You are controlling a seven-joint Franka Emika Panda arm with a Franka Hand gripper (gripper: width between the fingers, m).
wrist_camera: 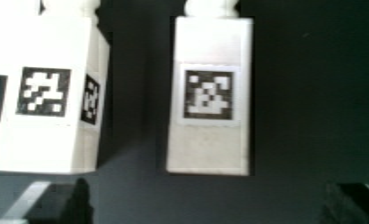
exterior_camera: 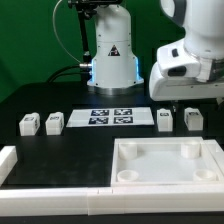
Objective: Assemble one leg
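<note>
My gripper lowers its fingers and only then closes on the tagged leg, since the fingers stop short above the leg.
Four small white legs with black-and-white tags lie flat in a row on the black table. Two are at the exterior view's left (exterior_camera: 29,123) (exterior_camera: 54,122) and two at its right (exterior_camera: 165,120) (exterior_camera: 193,118). My gripper (exterior_camera: 181,103) hangs just above the right pair. In the wrist view one tagged leg (wrist_camera: 211,95) lies between the lines of my two dark fingers (wrist_camera: 53,203), and a second leg (wrist_camera: 48,100) lies beside it. The gripper (wrist_camera: 202,206) is open and empty, and it touches neither leg.
The marker board (exterior_camera: 110,117) lies between the two pairs of legs. A large white square tray-like part with round corner sockets (exterior_camera: 128,170) lies in front of the right pair. A white rail (exterior_camera: 50,205) runs along the table's front and left edge.
</note>
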